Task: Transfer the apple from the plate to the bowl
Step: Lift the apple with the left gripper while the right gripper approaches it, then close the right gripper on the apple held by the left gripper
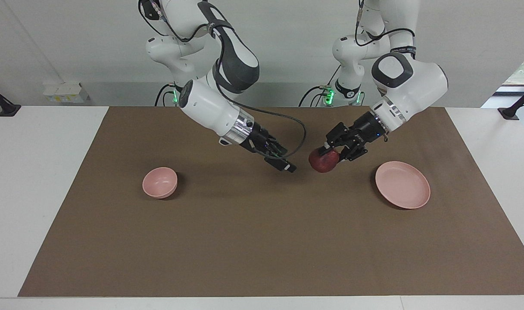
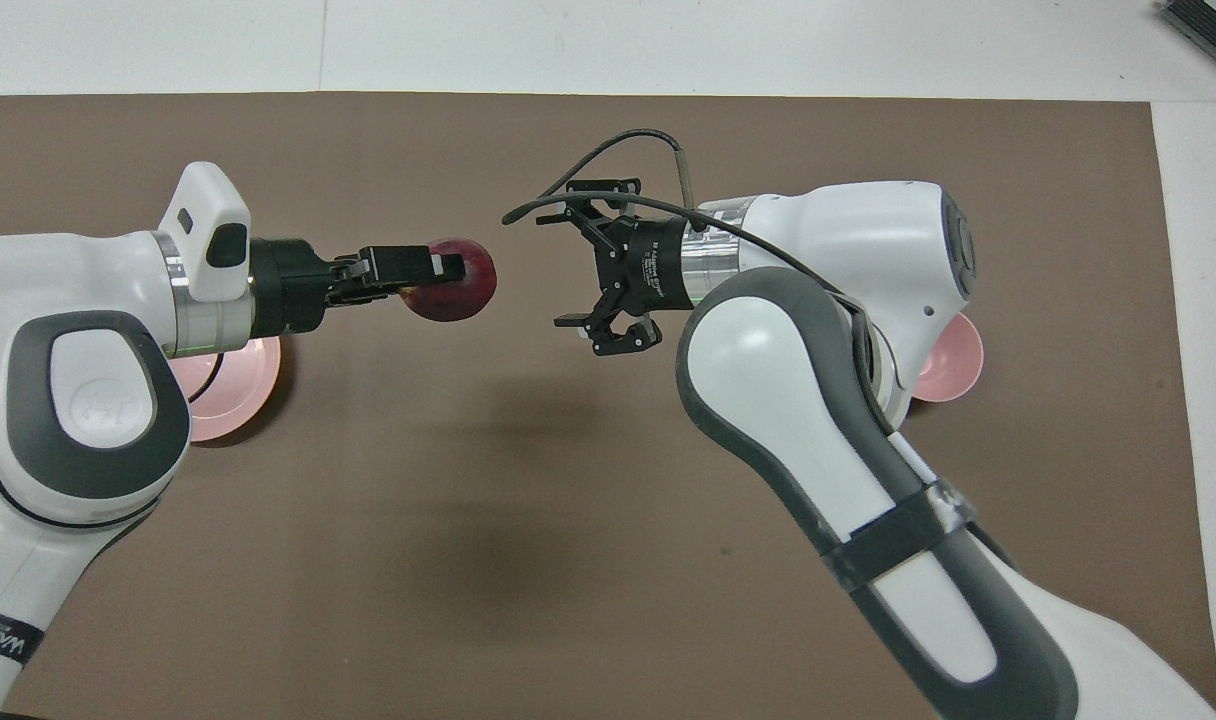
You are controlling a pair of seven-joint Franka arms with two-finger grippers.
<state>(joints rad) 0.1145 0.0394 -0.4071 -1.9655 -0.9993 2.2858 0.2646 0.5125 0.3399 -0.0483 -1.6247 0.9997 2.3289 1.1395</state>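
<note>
The dark red apple [image 2: 468,292] hangs short of the open right gripper's fingers, so my left gripper must move it about 7 cm across, toward the right gripper, and about 3 cm up before releasing.
My left gripper [image 1: 332,154] is shut on the dark red apple [image 1: 323,162] and holds it in the air over the middle of the brown mat. It also shows in the overhead view [image 2: 446,272] with the apple [image 2: 468,292]. The pale pink plate [image 1: 403,185] lies bare toward the left arm's end; in the overhead view the plate [image 2: 236,392] is partly hidden under the left arm. My right gripper [image 1: 284,158] is open and empty, raised beside the apple, a short gap apart [image 2: 583,255]. The small pink bowl [image 1: 160,182] stands toward the right arm's end, partly hidden in the overhead view [image 2: 956,360].
A brown mat [image 1: 262,241] covers most of the white table [image 1: 29,172]. A small white box [image 1: 66,92] sits at the table's edge nearest the robots, past the right arm's end.
</note>
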